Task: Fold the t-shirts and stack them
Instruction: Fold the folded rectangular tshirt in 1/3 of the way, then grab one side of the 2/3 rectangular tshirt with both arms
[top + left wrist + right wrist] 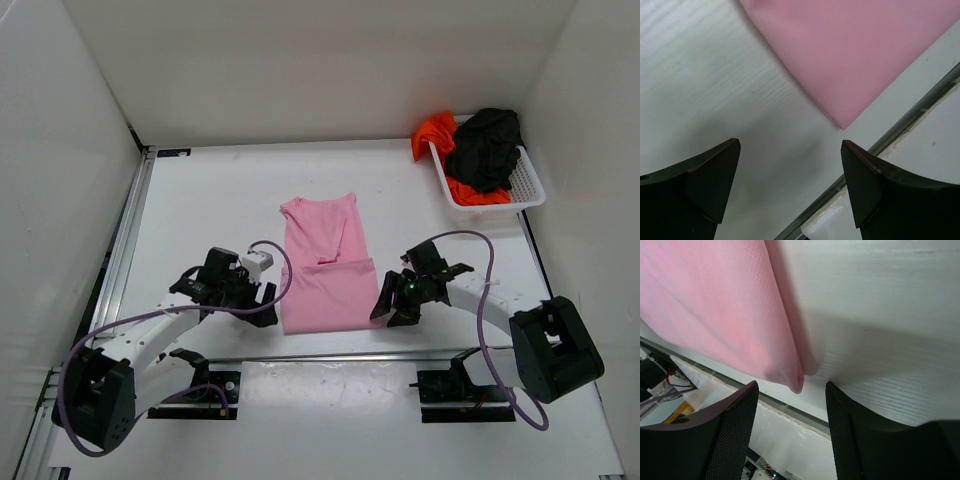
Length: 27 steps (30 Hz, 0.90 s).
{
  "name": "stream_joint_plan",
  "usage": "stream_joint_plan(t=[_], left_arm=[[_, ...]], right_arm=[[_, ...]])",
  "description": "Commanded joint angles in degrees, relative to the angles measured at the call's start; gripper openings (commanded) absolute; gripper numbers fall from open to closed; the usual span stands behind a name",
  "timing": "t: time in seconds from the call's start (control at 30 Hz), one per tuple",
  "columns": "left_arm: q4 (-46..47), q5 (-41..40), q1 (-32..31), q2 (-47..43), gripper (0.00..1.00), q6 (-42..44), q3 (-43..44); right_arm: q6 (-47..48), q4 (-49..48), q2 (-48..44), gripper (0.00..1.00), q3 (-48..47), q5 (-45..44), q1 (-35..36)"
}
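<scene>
My right gripper should next grip the light pink t-shirt's near corner (797, 384) to fold the t-shirt's near edge over. The other near corner is left for my left gripper.
The light pink t-shirt (325, 265) lies partly folded in the middle of the table, its lower part doubled over. My left gripper (268, 305) is open and empty beside the shirt's near left corner (842, 125). My right gripper (385, 305) is open and empty beside the shirt's near right corner (797, 382), which lifts slightly off the table. The black t-shirt (487, 148) and the orange-red t-shirt (436, 132) lie crumpled in the white mesh basket (530, 190) at the back right.
A metal rail (330, 355) runs across the table just in front of the pink shirt's near edge; it also shows in the left wrist view (900, 127). White walls enclose the table on three sides. A rail (130, 230) runs along the left edge.
</scene>
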<state>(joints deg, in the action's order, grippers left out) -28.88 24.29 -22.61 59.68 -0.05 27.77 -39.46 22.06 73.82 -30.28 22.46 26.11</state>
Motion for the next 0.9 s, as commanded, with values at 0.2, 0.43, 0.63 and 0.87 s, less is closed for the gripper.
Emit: stream_joint_plan(t=[0.2,0.43,0.63,0.87], left_arm=[[7.1,6.5,-0.8,10.3,0.80,0.1,-3.9],[9.5,7.6,-3.7,13.4,0.83,0.1,-3.3],[7.7,5.9,-5.5,16.3,0.60,0.1,-4.6],[6.2,5.3,-5.5,19.0,0.62,0.1,-5.1]], right_arm=[[-3.6,-2.6,-1.4,0.60,2.4,-4.1,1.5],[-5.4,-2.6,-1.9,0.60,1.3,-6.6,4.3],[-6.0,-2.6,-1.4,0.59,1.3,-7.2,4.3],[-6.0,-5.0,-0.2,0.42,1.8,-5.0,4.3]])
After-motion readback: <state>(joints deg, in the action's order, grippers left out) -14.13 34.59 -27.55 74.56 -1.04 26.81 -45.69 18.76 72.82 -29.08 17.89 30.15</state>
